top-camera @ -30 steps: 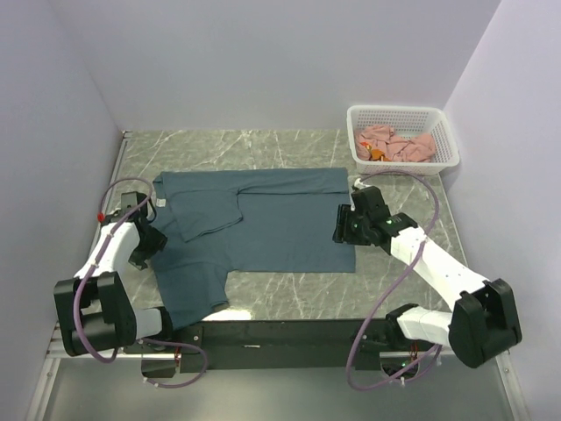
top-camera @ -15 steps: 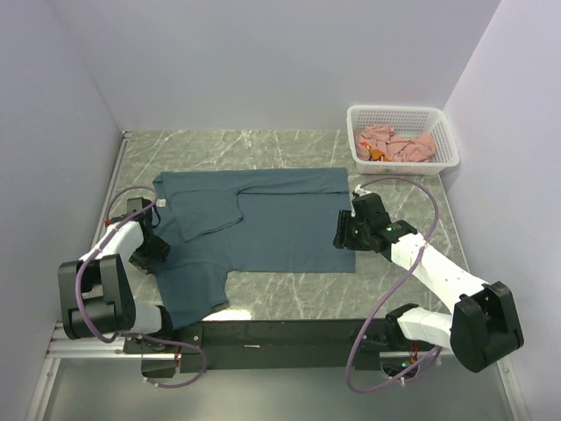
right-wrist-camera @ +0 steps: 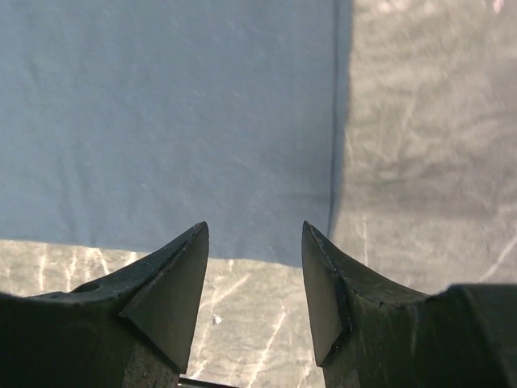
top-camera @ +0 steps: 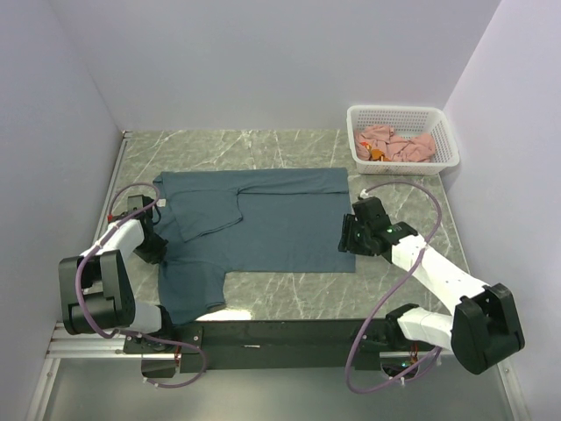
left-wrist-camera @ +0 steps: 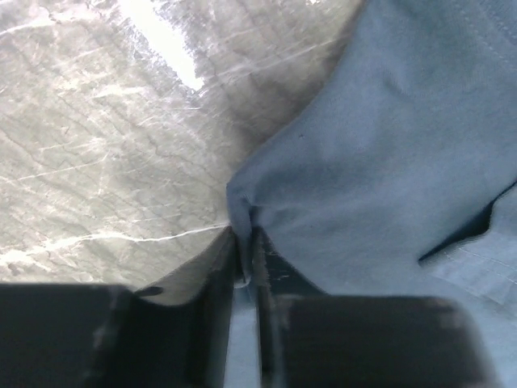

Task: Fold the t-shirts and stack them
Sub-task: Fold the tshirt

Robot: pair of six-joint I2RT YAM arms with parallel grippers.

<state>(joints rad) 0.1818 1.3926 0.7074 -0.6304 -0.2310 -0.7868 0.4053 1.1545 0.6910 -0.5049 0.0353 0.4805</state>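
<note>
To fold the t-shirt's near side over, my right gripper should next grab the blue t-shirt's near corner [top-camera: 352,268] [right-wrist-camera: 298,256], opposite my left gripper's pinch.
The dark slate-blue t-shirt [top-camera: 263,224] lies spread on the marble table, one sleeve folded in over its upper left part. My left gripper [top-camera: 153,252] is at the shirt's left edge and is shut on a pinched fold of the blue cloth [left-wrist-camera: 388,145], which sits between the closed fingers [left-wrist-camera: 246,242]. My right gripper [top-camera: 348,238] stands open low over the shirt's near right corner [right-wrist-camera: 161,121], with nothing between its fingers, and blue cloth beneath their tips [right-wrist-camera: 254,234]. Salmon-pink t-shirts [top-camera: 396,145] lie crumpled in the basket.
A white lattice basket [top-camera: 403,111] stands at the back right corner of the table. Pale walls close in the left, back and right sides. The shirt's lower left part hangs toward the black front rail [top-camera: 280,331].
My left gripper has shut on the shirt's left edge, drawing the cloth there slightly in. My right gripper has drifted a little to the right and stayed open.
</note>
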